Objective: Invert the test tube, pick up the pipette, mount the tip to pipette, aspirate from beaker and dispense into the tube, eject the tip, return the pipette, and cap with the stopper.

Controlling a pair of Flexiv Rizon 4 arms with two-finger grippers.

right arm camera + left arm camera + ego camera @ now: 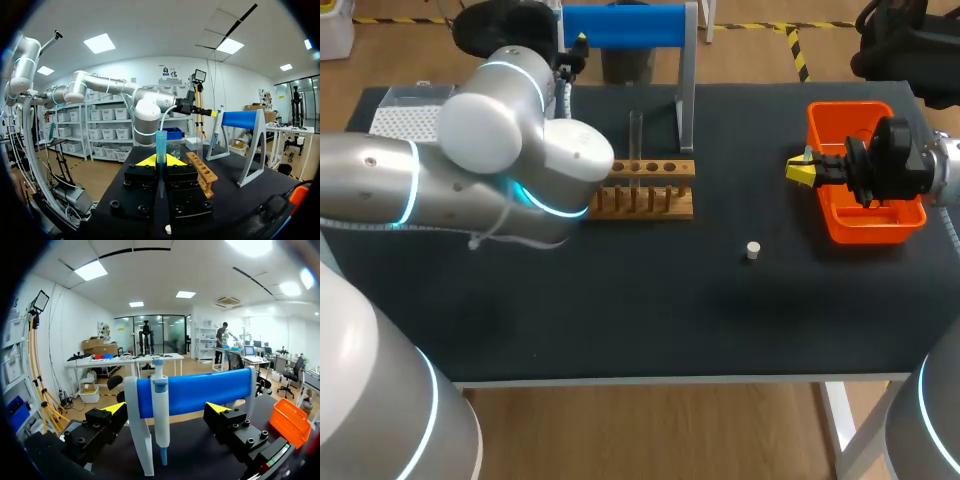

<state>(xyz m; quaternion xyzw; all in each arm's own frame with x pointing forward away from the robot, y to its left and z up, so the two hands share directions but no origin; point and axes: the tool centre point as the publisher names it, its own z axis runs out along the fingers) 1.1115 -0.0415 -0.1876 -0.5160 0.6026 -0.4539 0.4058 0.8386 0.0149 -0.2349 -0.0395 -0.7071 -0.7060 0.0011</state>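
The pipette needs its blue lower end (pixel 163 456) free to take the tip, so my left gripper will grab the pipette by its white body (pixel 161 415).
A white and blue pipette (pixel 160 410) hangs from the blue bar of its stand (pixel 200 390). My left gripper (pixel 166 410) is open, its fingers on either side of the pipette without touching it. In the head view that gripper (pixel 576 50) is at the stand (pixel 625 25), mostly hidden by the arm. A clear test tube (pixel 635 135) stands upright in the wooden rack (pixel 645 195). My right gripper (pixel 802 170) hangs over the orange bin's (pixel 840 235) left edge, shut on a translucent blue pipette tip (pixel 160 145). A white stopper (pixel 753 250) lies on the mat.
A tip box (pixel 405 118) sits at the back left, partly under my left arm. A glass beaker (pixel 174 150) shows beyond the rack (pixel 202 172) in the right wrist view. The dark mat (pixel 650 310) stretches across the table's front.
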